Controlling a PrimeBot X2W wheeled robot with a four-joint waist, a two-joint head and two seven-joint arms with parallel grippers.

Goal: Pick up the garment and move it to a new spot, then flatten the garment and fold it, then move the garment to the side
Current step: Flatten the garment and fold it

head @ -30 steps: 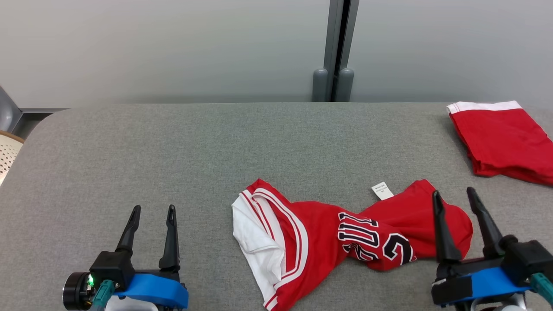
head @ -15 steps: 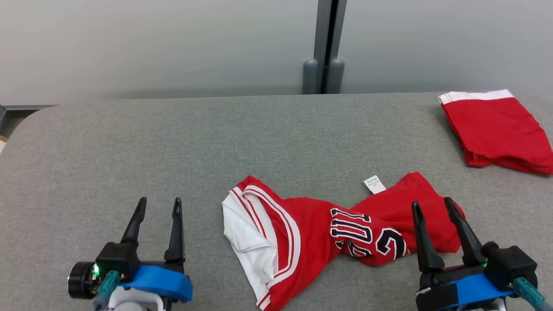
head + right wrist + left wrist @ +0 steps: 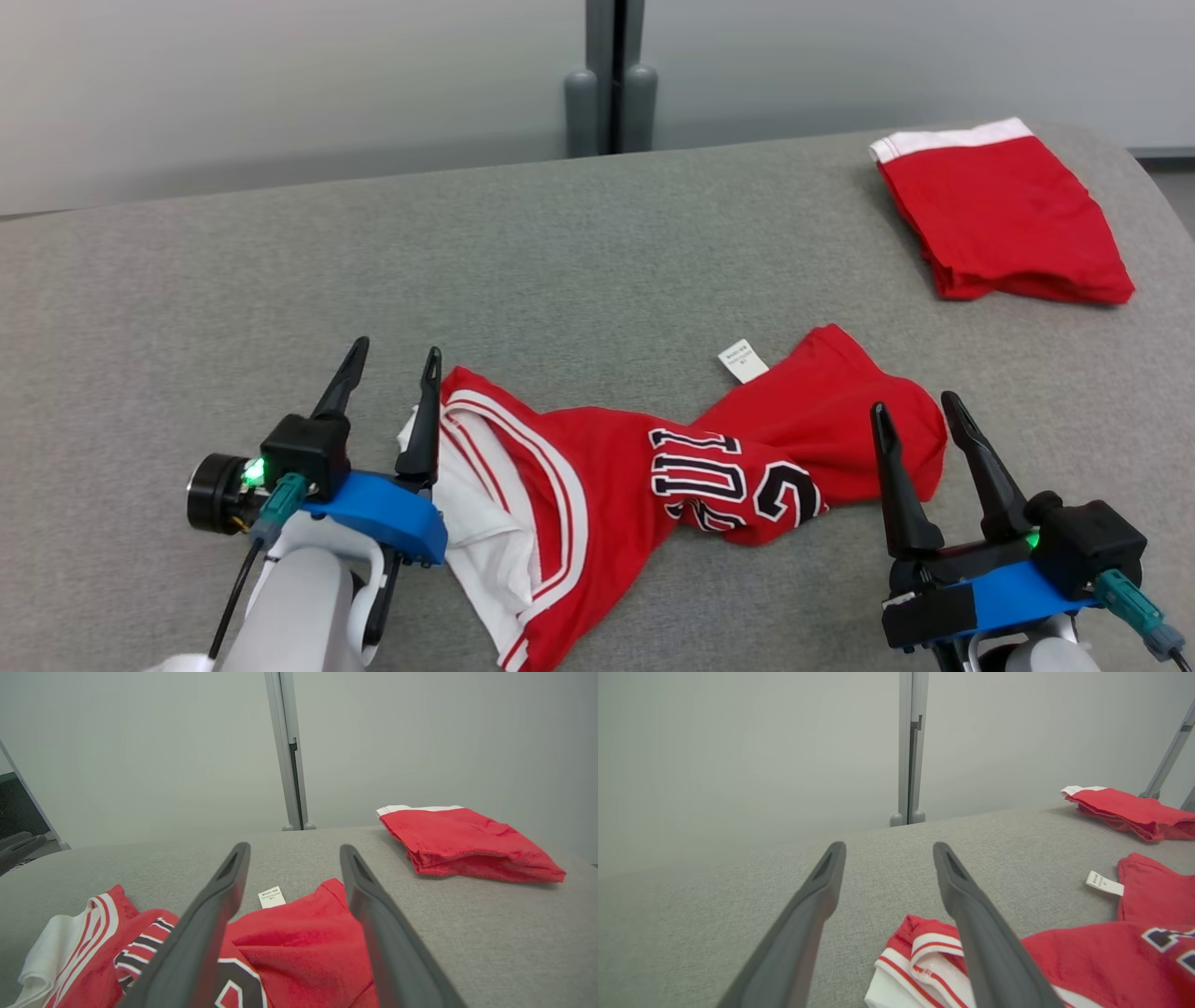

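The left gripper grabs the red garment by its white sleeve (image 3: 459, 480) beside the striped trim (image 3: 569, 493) next, to move it and flatten it.
A crumpled red garment (image 3: 653, 467) with white trim and dark lettering lies twisted on the grey table (image 3: 467, 261), a white label (image 3: 744, 360) sticking out near its far edge. My left gripper (image 3: 395, 355) stands open at the garment's left end, its right finger just over the white striped trim (image 3: 924, 956). My right gripper (image 3: 917, 403) hovers open at the garment's right end (image 3: 299, 933), red cloth showing between the fingers from the wrist view. Nothing is held.
A second red garment (image 3: 999, 215), folded with a white band, lies at the table's far right corner (image 3: 467, 844). A grey post (image 3: 611, 75) rises behind the table's far edge against a pale wall.
The head camera has swung, shifting the whole scene left and up. My left gripper has come in to the garment's left end. Both grippers remain open.
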